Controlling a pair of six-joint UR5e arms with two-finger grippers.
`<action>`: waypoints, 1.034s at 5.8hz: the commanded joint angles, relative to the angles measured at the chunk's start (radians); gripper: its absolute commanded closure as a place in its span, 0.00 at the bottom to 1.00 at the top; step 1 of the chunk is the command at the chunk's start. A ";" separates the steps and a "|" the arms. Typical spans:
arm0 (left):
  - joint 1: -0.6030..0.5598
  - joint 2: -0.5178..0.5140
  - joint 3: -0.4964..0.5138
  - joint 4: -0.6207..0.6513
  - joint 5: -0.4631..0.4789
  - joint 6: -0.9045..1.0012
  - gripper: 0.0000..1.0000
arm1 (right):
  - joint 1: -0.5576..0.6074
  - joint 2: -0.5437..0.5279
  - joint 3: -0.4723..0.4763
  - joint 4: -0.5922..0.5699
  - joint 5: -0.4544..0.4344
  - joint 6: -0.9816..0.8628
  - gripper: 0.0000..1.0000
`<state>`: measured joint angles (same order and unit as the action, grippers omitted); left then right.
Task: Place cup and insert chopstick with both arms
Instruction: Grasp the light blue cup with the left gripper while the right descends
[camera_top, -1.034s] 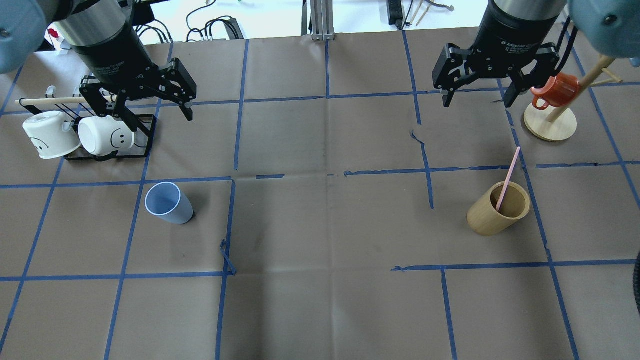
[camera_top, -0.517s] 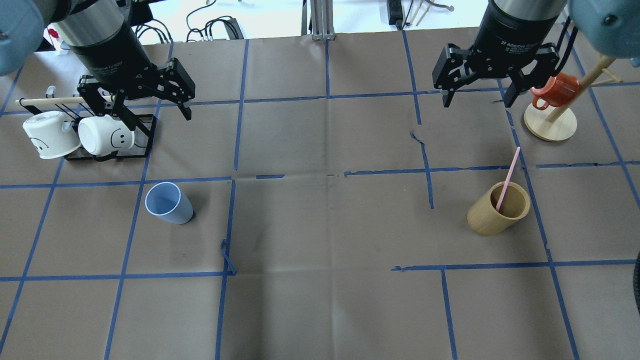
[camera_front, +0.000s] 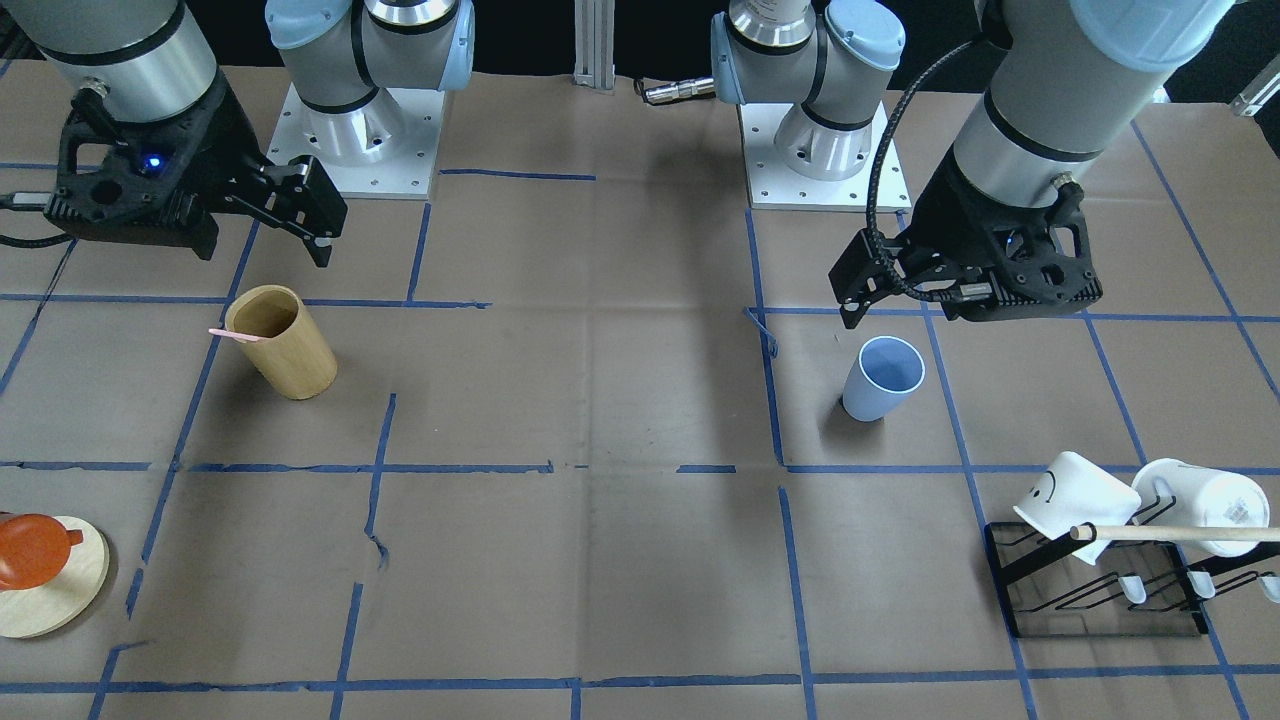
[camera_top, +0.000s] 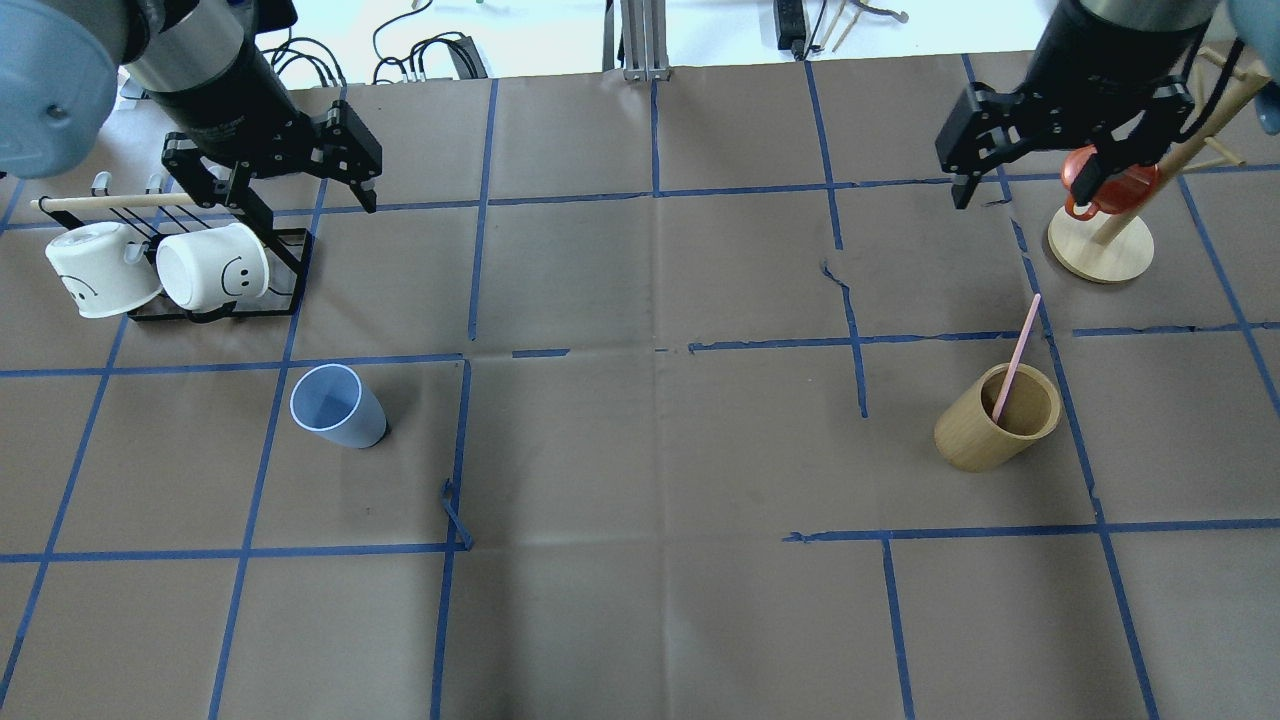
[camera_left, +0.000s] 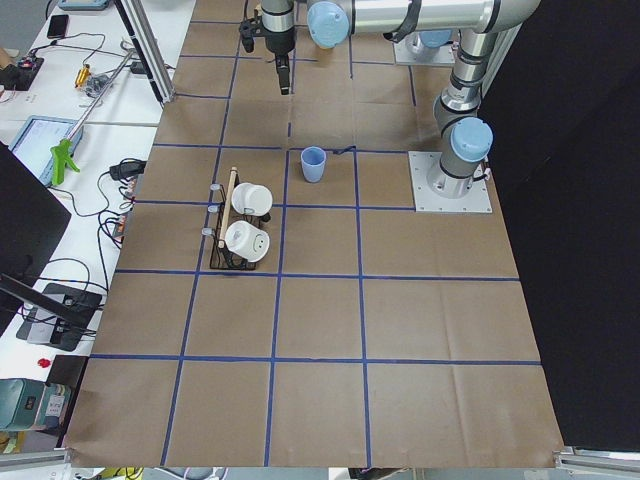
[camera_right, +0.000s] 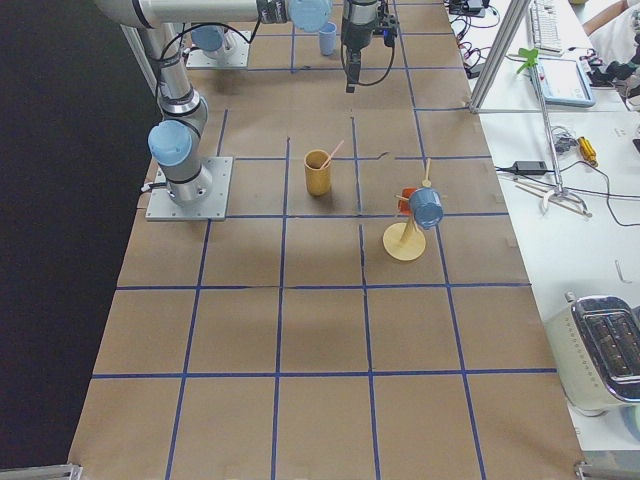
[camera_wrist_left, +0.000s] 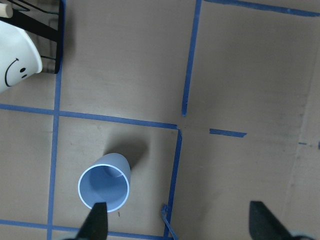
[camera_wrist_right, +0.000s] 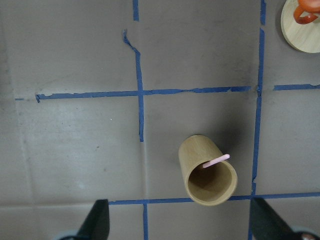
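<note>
The robot needs to insert the chopstick into the light blue cup (camera_front: 883, 377), so its right gripper should grab the pale pink chopstick's exposed end (camera_front: 222, 332) next.
The light blue cup (camera_top: 337, 406) stands upright on the table's left half, also seen in the front view (camera_front: 883, 380) and the left wrist view (camera_wrist_left: 104, 187). The pale pink chopstick (camera_top: 1017, 356) leans inside a tan wooden cylinder (camera_top: 995, 420) on the right half, and shows in the right wrist view (camera_wrist_right: 216, 161). My left gripper (camera_top: 300, 205) is open and empty, high above the table behind the cup. My right gripper (camera_top: 1022, 190) is open and empty, high and behind the cylinder, close to the mug tree.
A black wire rack (camera_top: 215, 312) with two white smiley mugs (camera_top: 210, 270) and a long beige rod (camera_top: 110, 201) stands at the back left. A wooden mug tree (camera_top: 1100, 250) with an orange mug (camera_top: 1110, 185) stands at the back right. Blue tape lines grid the brown paper.
My right gripper has moved right toward the mug tree. My left gripper has shifted slightly back. Both stay open; the cup, cylinder and chopstick have not moved.
</note>
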<state>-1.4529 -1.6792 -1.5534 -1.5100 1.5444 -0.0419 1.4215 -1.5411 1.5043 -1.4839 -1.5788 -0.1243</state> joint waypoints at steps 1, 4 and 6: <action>0.083 -0.007 -0.188 0.119 0.002 0.014 0.02 | -0.085 -0.039 0.100 -0.091 0.008 -0.086 0.00; 0.074 -0.068 -0.448 0.412 0.003 0.016 0.04 | -0.105 -0.082 0.414 -0.524 -0.001 -0.139 0.00; 0.072 -0.088 -0.447 0.415 -0.007 0.014 0.78 | -0.107 -0.115 0.603 -0.790 0.014 -0.132 0.00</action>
<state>-1.3803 -1.7594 -1.9992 -1.1003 1.5430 -0.0266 1.3167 -1.6395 2.0197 -2.1560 -1.5686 -0.2559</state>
